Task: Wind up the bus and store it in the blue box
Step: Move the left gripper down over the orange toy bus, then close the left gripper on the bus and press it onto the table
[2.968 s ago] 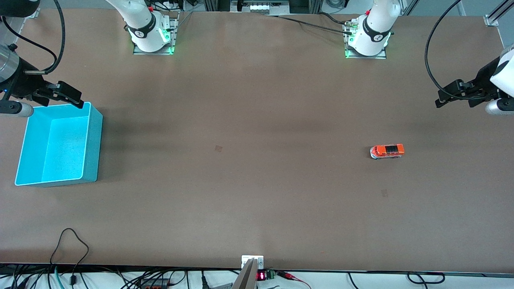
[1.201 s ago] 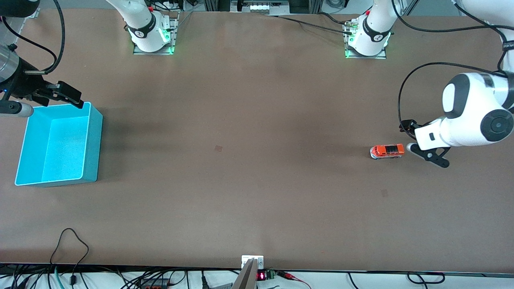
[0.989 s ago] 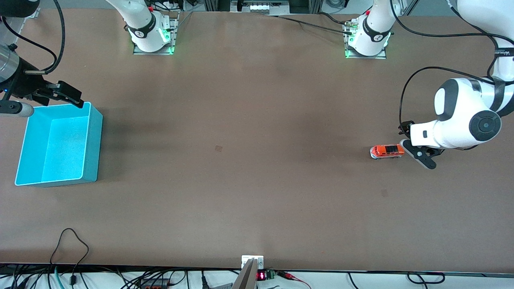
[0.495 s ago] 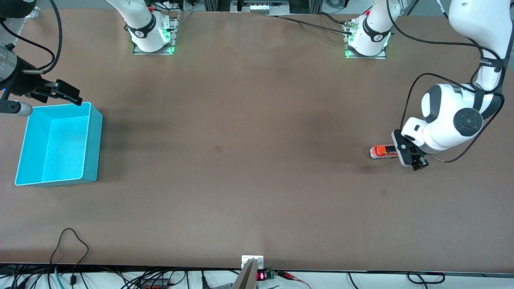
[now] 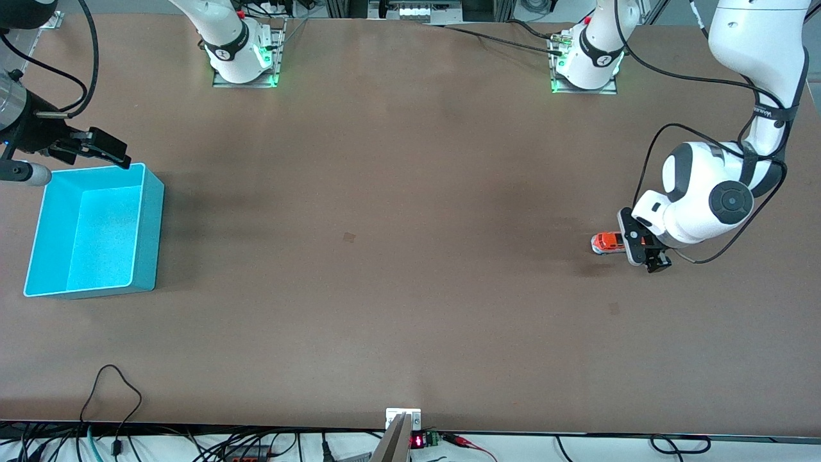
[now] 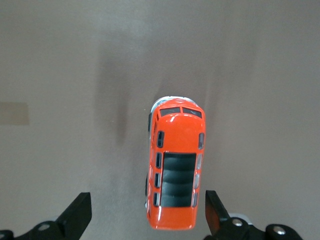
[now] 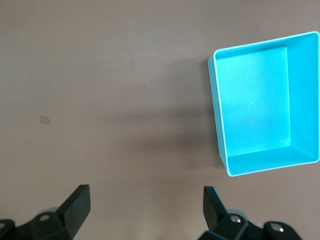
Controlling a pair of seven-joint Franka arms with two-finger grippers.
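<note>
My left gripper grabs the orange bus by its sides along the dark roof panel (image 6: 178, 180) next, so that it can then press the bus onto the table and pull it backward to wind it up.
The orange bus (image 5: 606, 243) with a dark roof panel stands on the table toward the left arm's end. My left gripper (image 5: 638, 247) is open over its rear end. In the left wrist view the bus (image 6: 175, 172) lies between the spread fingers (image 6: 214, 214), closer to one finger than the other, not touching either. The blue box (image 5: 90, 231) is an open empty cyan bin at the right arm's end; it also shows in the right wrist view (image 7: 265, 107). My right gripper (image 5: 102, 149) is open and empty, waiting in the air by the box's edge nearest the bases.
The brown table (image 5: 385, 256) carries a small tape mark (image 5: 349, 237) near its middle and another (image 5: 614, 308) nearer the camera than the bus. Cables and a small display (image 5: 417, 441) line the table's front edge.
My left arm has swung in from the table's end and come down over the bus's rear, fingers spread. The bus, the box and my right arm have not moved.
</note>
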